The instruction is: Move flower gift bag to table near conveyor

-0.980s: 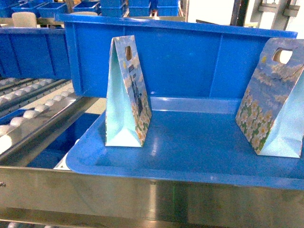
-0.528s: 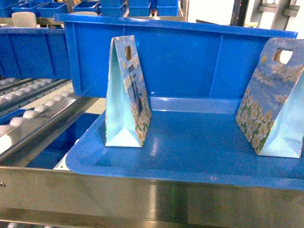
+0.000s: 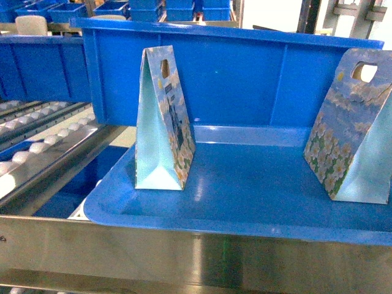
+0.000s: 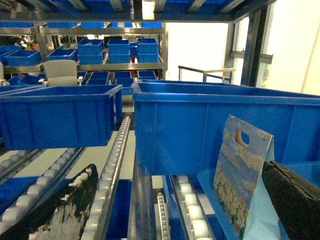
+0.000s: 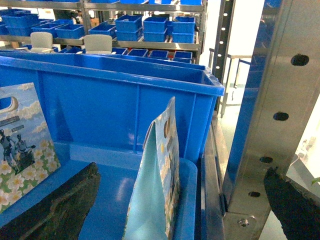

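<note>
Next, my right gripper grabs the flower gift bag by its body below the handle hole [image 3: 366,63] to move the bag to the table near the conveyor.
Two flower gift bags stand upright on a blue tray [image 3: 245,190]: the left bag [image 3: 162,122] and the right bag [image 3: 355,128]. Neither gripper shows in the head view. In the left wrist view my left gripper [image 4: 175,215] is open, and the left bag [image 4: 242,180] stands between its fingers, close to the right finger [image 4: 295,200]. My right gripper [image 5: 175,210] is open too, with the right bag [image 5: 160,175] edge-on between its fingers and untouched. The left bag [image 5: 25,145] appears at that view's left edge. The conveyor [image 3: 37,150] with white rollers runs on the left. The table is out of view.
A deep blue bin [image 3: 233,73] stands right behind the tray, with another bin [image 4: 60,120] to its left. A steel rail [image 3: 184,257] crosses in front of the tray. A perforated steel upright [image 5: 270,115] stands just right of the right bag. Shelves of blue bins fill the background.
</note>
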Available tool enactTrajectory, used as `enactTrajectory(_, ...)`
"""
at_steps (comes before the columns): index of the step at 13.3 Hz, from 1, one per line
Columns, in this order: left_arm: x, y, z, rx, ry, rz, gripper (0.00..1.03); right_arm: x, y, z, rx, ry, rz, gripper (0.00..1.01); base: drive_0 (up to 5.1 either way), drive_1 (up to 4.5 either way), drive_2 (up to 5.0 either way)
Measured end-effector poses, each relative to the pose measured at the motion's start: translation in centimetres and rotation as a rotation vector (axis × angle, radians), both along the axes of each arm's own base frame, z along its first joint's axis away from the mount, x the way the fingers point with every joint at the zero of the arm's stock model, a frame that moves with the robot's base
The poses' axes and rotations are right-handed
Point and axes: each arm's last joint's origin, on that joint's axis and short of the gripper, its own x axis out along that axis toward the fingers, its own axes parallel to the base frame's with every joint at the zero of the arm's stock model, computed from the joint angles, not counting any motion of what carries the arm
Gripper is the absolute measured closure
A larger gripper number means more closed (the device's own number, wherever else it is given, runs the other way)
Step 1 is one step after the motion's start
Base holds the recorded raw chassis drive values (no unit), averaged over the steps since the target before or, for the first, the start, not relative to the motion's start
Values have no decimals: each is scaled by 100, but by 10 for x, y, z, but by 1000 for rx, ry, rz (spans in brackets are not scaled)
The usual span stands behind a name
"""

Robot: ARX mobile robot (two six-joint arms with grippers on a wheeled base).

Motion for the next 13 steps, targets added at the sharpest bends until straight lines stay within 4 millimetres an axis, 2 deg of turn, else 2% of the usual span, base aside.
enactTrajectory(2, 0, 0, 0, 0, 0, 0, 5, 14, 4, 9, -3, -3, 14, 3, 0, 0, 0)
enactTrajectory(4, 0, 0, 0, 0, 0, 0, 5, 44, 7, 22, 1, 8, -3, 3, 0, 0, 0)
enactTrajectory(8, 0, 0, 0, 0, 0, 0, 5, 83, 14, 17, 42, 104, 0, 3, 0, 0, 0)
enactTrajectory(11, 0, 0, 0, 0, 0, 0, 5, 109, 17, 4, 50, 206, -12, 3, 0, 0, 0)
enactTrajectory(13, 0, 0, 0, 2, 0, 0, 5, 126, 20, 6, 50, 218, -21, 3, 0, 0, 0)
